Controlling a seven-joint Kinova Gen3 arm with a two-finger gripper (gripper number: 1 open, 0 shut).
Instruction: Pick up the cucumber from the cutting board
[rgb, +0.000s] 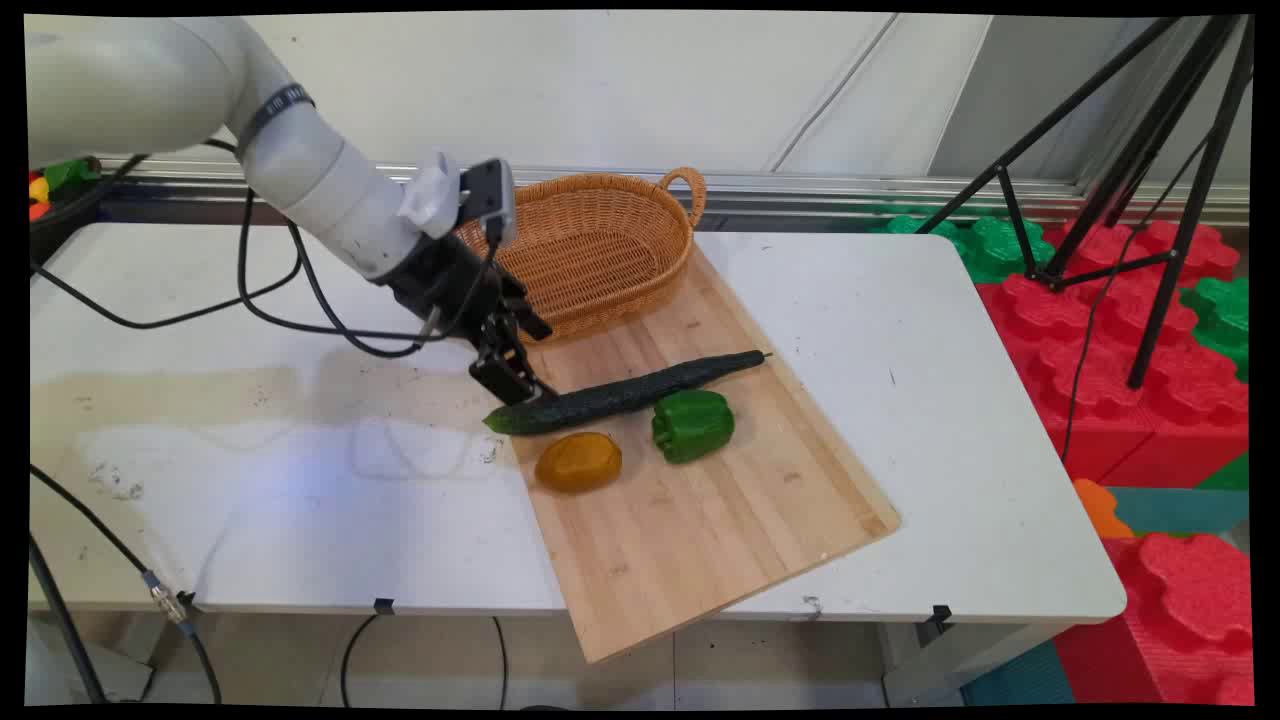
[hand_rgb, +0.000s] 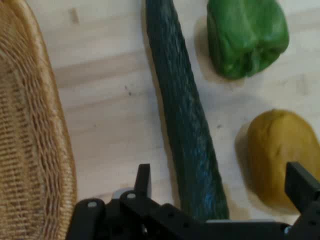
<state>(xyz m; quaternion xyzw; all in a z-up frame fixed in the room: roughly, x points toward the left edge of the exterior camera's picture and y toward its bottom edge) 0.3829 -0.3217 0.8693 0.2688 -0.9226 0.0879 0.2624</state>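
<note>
My gripper grabs the cucumber by its thick middle part (rgb: 596, 401) next, to put the long dark green cucumber into the wicker basket (rgb: 600, 250).
A long dark green cucumber (rgb: 625, 392) (hand_rgb: 185, 125) lies slantwise on the wooden cutting board (rgb: 700, 520). My gripper (rgb: 517, 388) (hand_rgb: 220, 186) is open and hangs low over the cucumber's left end, one fingertip on each side of it. In the hand view the left finger (hand_rgb: 143, 179) stands over bare board. The right finger (hand_rgb: 301, 186) overlaps the brown potato (rgb: 578, 462) (hand_rgb: 277, 155). A green bell pepper (rgb: 692, 425) (hand_rgb: 246, 37) sits just in front of the cucumber, to the right of the potato.
A woven wicker basket (rgb: 590, 250) (hand_rgb: 30, 150) stands at the board's far end, close behind my hand. Black cables hang from the arm over the table's left half. A black tripod (rgb: 1140, 200) stands off the table at the right.
</note>
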